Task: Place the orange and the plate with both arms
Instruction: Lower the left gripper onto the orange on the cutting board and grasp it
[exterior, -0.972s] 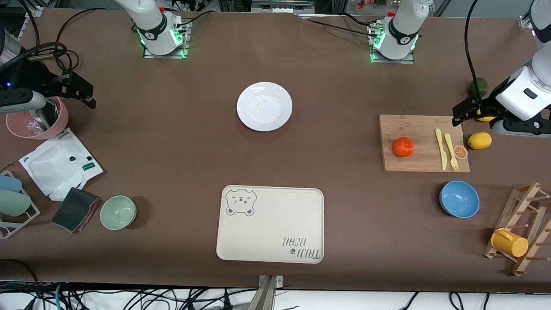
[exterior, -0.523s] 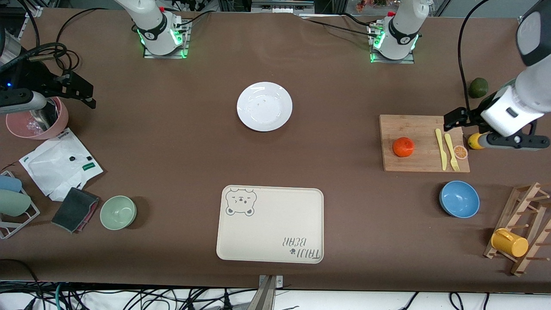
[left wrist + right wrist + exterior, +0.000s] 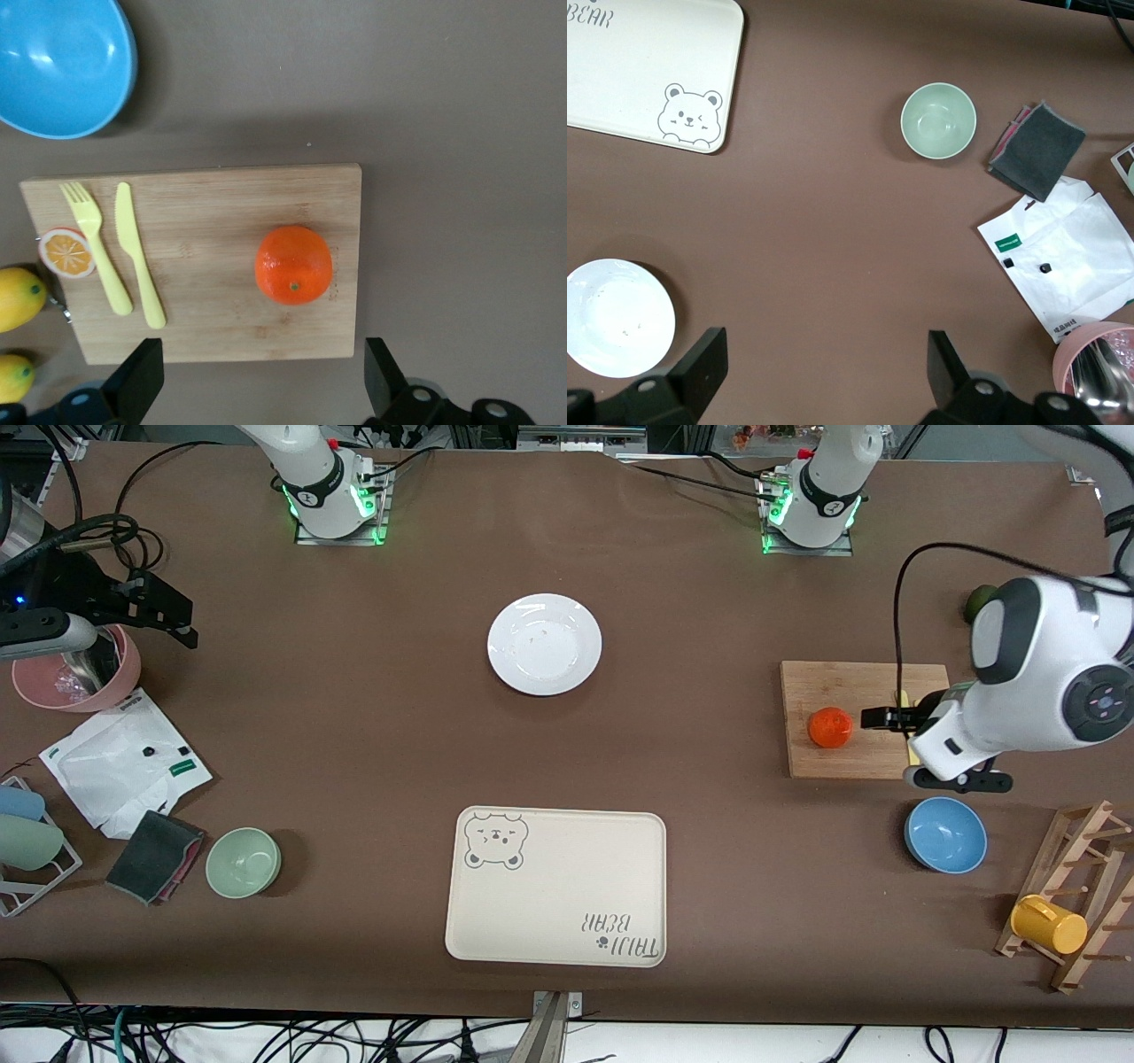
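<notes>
I should grab the orange by its round body (image 3: pixel 830 727) next with my left gripper, to place it on the white plate (image 3: pixel 544 644).
The orange (image 3: pixel 830 727) lies on a wooden cutting board (image 3: pixel 842 682) toward the left arm's end of the table. It also shows in the left wrist view (image 3: pixel 293 265). My left gripper (image 3: pixel 874 717) hangs over the board close beside the orange, and in its own view (image 3: pixel 261 390) it is open and empty. The white plate (image 3: pixel 544 644) sits bare mid-table, farther from the front camera than the cream tray, and shows in the right wrist view (image 3: pixel 616 317). My right gripper (image 3: pixel 168 615) waits at the right arm's end of the table, open and empty (image 3: pixel 824 372).
A cream bear tray (image 3: pixel 555 886) lies near the front edge. A blue bowl (image 3: pixel 945 834), a rack with a yellow mug (image 3: pixel 1049 924), a yellow fork and knife (image 3: pixel 137 252), an orange slice (image 3: pixel 66 251) and lemons (image 3: pixel 18 297) surround the board. A green bowl (image 3: pixel 243 862), a pouch (image 3: pixel 124 766) and a pink bowl (image 3: pixel 84 691) lie at the right arm's end.
My left arm has swung in from the table's end past the lemons, and its gripper is now over the cutting board beside the orange. The right arm has not moved.
</notes>
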Controlling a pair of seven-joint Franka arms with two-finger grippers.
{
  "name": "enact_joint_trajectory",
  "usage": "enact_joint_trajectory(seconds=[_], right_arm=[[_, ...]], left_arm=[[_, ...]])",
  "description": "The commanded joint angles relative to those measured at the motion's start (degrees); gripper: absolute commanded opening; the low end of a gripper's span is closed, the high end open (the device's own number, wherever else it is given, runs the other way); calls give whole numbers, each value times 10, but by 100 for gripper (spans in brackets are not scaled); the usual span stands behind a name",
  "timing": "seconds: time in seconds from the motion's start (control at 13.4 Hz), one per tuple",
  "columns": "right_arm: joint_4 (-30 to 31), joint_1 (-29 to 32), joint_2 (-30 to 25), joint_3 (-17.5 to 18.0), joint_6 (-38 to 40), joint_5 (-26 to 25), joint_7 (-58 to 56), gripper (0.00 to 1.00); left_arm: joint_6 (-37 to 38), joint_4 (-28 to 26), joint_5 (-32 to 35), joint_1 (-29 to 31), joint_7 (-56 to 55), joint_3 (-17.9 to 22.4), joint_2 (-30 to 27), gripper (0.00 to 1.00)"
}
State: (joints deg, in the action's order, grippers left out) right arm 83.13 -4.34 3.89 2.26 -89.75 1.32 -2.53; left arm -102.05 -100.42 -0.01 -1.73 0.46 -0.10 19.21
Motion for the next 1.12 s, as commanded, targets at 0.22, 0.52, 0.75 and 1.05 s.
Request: enact_joint_trajectory(seconds=[0.22, 0.52, 0.75, 1.05], right_arm=[[13, 4, -14, 1, 0, 5, -8, 100], [15, 4, -14, 1, 0, 7, -8, 100], [15, 4, -14, 1, 0, 8, -8, 100], [15, 4, -14, 1, 0, 8, -8, 100]], left_arm=[[-205, -193, -8, 1, 2, -4, -35, 100], [-330, -275, -9, -3, 0, -8, -32, 100], [-375, -303, -9, -4, 0, -8, -27, 100], [-380, -304, -9, -4, 1, -9, -19, 68]])
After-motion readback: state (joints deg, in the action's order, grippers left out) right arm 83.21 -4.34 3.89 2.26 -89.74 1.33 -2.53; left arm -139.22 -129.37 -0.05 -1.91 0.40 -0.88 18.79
